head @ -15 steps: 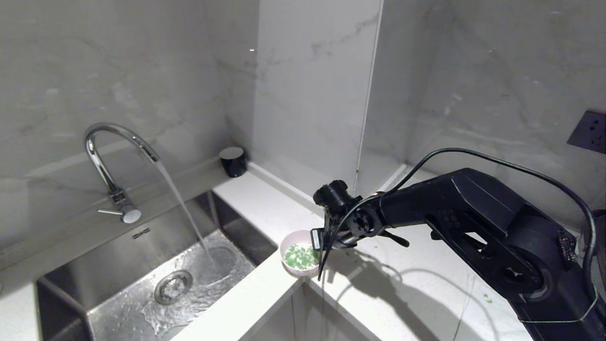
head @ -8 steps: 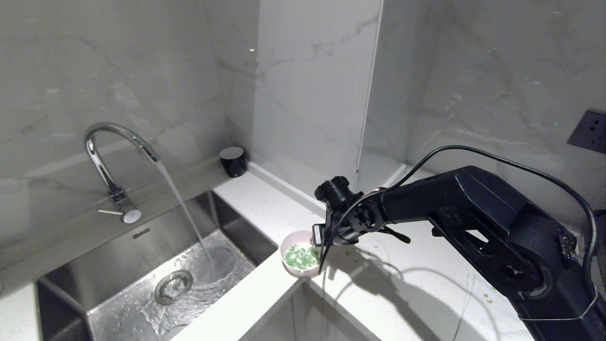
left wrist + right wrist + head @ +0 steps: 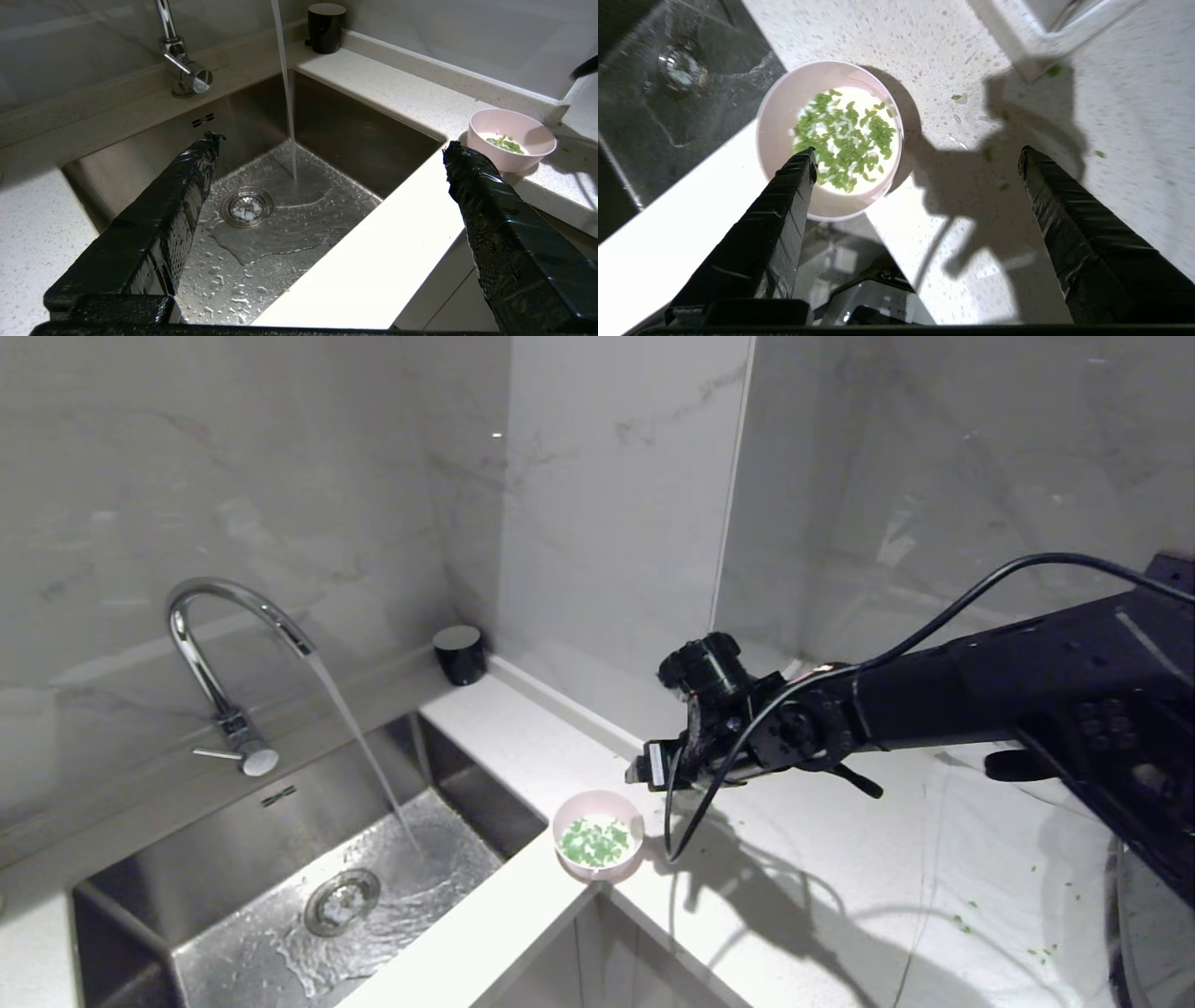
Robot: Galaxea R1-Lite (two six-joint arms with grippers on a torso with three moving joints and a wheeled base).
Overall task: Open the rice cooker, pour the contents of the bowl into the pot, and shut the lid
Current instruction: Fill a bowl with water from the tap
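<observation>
The wide pink bowl has loose green bits in it, so to fill it with water from the tap without spilling them, I will next pick it up upright by its rim with my left gripper.
The pale pink bowl (image 3: 598,814) stands on the white counter at the corner beside the sink, and the contents of the bowl (image 3: 594,841), chopped green bits, lie inside. My right gripper (image 3: 658,768) hangs above and just right of it, open, touching nothing. Seen from the right wrist, the bowl (image 3: 784,107) and its green bits (image 3: 850,135) lie under one finger of the open gripper (image 3: 916,150). My left gripper (image 3: 331,142) is open over the sink, with the bowl (image 3: 528,154) off to one side. The rice cooker is partly in view at the lower right edge of the head view.
Water runs from the chrome tap (image 3: 201,644) into the steel sink (image 3: 280,821). A black cup (image 3: 459,653) stands in the back corner. A socket (image 3: 1162,593) is on the right wall. Loose green bits (image 3: 962,922) lie on the counter (image 3: 840,896).
My right gripper was shut at the bowl's rim. It has opened, let go, risen and drawn back to the right. The bowl stays on the counter.
</observation>
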